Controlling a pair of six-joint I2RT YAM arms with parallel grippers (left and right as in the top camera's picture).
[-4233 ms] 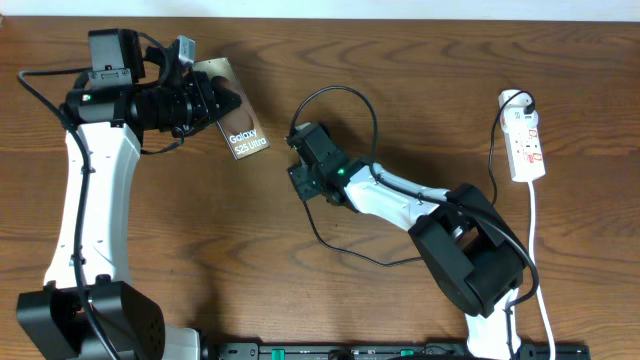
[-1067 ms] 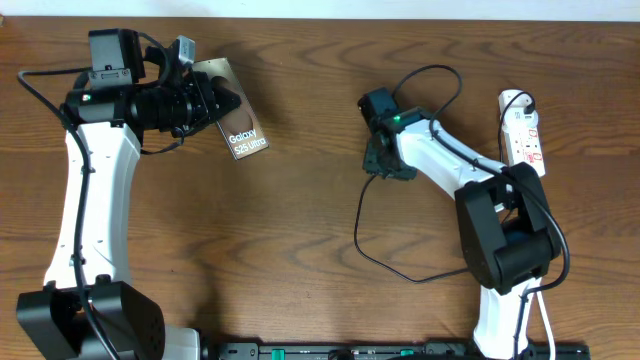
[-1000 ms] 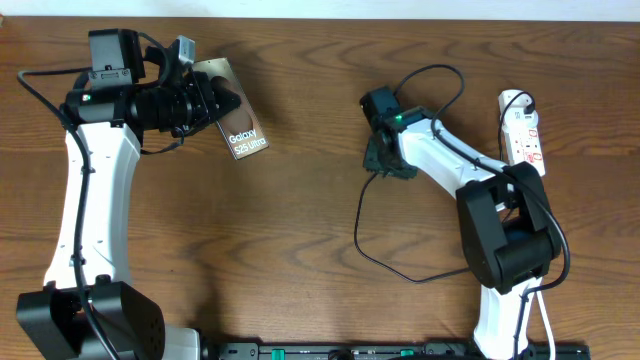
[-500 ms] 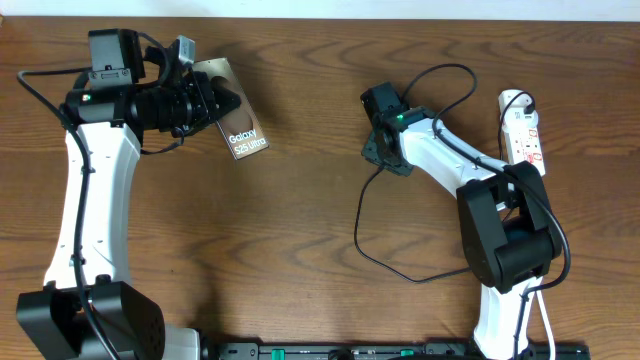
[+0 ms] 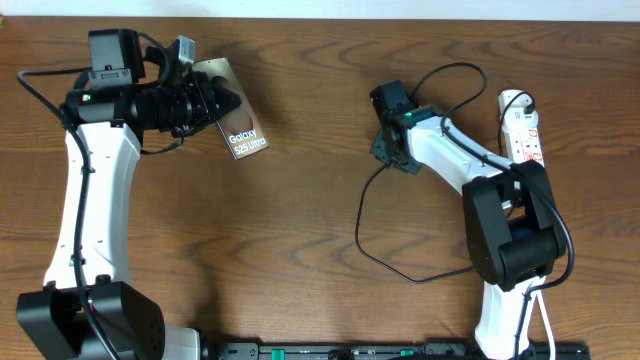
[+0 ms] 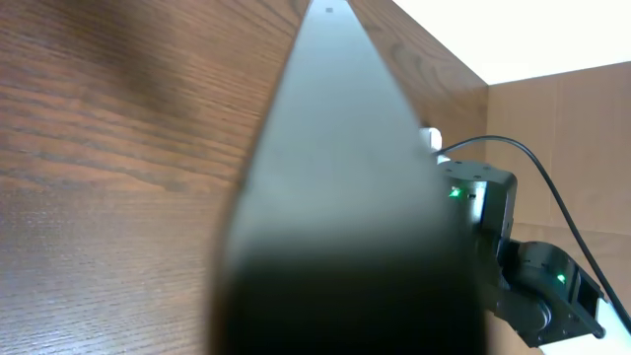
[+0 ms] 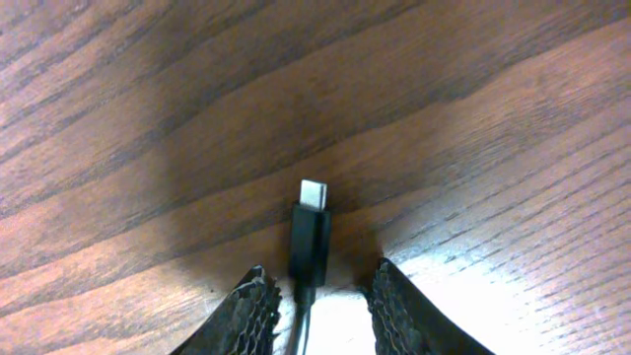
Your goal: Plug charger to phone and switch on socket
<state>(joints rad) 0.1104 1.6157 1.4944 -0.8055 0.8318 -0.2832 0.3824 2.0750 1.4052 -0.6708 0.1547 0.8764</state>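
Observation:
Next, my right gripper grabs the charger's black plug by its cable-end sides. This leaves the metal end, pointing away, free to plug into the phone (image 5: 238,125).
My left gripper (image 5: 212,100) is shut on the middle of the bronze-brown phone (image 5: 238,125) and holds it at the back left. In the left wrist view the phone's dark blurred edge (image 6: 345,197) fills the middle. The charger's thin black cable (image 5: 362,215) loops over the table up to my right gripper (image 5: 385,150). In the right wrist view the black plug tip (image 7: 312,222) lies between the parted fingers (image 7: 315,281), its metal end pointing away, just above the wood. The white socket (image 5: 525,135) lies at the far right, to the right of the right gripper.
The socket's white cord (image 5: 536,250) runs down the right edge of the table. The right arm (image 6: 493,227) shows beyond the phone in the left wrist view. A black rail (image 5: 380,350) runs along the front edge.
My right gripper has moved from the table's middle to the right and back toward the socket, dragging the charger cable along. The left arm and the phone have not moved.

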